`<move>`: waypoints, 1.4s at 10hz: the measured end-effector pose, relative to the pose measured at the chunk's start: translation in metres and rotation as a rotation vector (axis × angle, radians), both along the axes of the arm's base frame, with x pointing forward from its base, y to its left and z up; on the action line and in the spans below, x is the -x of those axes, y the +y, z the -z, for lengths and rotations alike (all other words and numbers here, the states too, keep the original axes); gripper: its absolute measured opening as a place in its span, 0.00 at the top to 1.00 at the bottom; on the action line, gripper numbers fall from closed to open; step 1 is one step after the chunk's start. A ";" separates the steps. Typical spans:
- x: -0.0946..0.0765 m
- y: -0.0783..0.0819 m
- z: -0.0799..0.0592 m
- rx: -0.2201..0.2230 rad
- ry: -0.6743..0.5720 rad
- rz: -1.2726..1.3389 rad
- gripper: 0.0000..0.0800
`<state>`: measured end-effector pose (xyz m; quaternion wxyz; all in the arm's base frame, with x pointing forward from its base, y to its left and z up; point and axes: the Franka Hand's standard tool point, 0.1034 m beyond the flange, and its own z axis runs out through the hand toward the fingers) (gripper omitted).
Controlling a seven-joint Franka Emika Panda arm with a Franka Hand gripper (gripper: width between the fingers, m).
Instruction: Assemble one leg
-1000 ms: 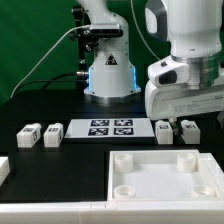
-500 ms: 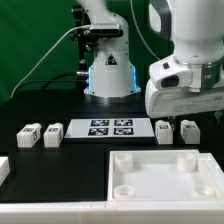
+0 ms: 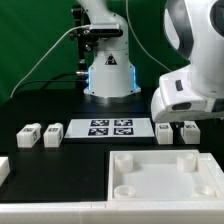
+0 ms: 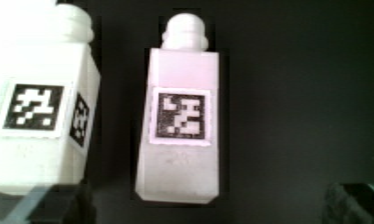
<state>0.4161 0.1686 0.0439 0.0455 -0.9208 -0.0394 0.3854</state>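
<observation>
The round peg of the centred leg has to stay free to go into the white panel's socket, so my gripper should grab the leg by its square body [image 3: 190, 132] [image 4: 179, 160] next.
Two white legs lie side by side on the black table at the exterior view's right, one [image 3: 165, 130] beside the other [image 3: 188, 130]. My gripper [image 3: 177, 117] hangs just above them. In the wrist view one leg [image 4: 180, 115] lies centred below the gripper [image 4: 202, 205], tag face up, with its round peg pointing away. The second leg [image 4: 38, 100] lies beside it. The dark fingertips [image 4: 51, 205] show blurred on either side of the centred leg, wide apart and holding nothing. Two more legs [image 3: 28, 133] [image 3: 52, 133] lie at the exterior view's left.
The marker board [image 3: 110, 127] lies between the two pairs of legs. A large flat white panel with round sockets [image 3: 165, 178] lies in front. A white block [image 3: 3, 168] sits at the exterior view's left edge. The robot base [image 3: 108, 70] stands behind.
The arm's hand has shifted toward the exterior view's right and turned, now over the right pair of legs. The legs and panel have not moved.
</observation>
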 end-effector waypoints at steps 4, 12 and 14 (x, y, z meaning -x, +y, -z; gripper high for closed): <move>0.007 0.005 0.011 0.013 0.069 -0.001 0.19; 0.044 0.015 0.036 0.029 0.116 -0.037 0.19; 0.047 0.010 0.039 0.004 0.118 -0.053 0.19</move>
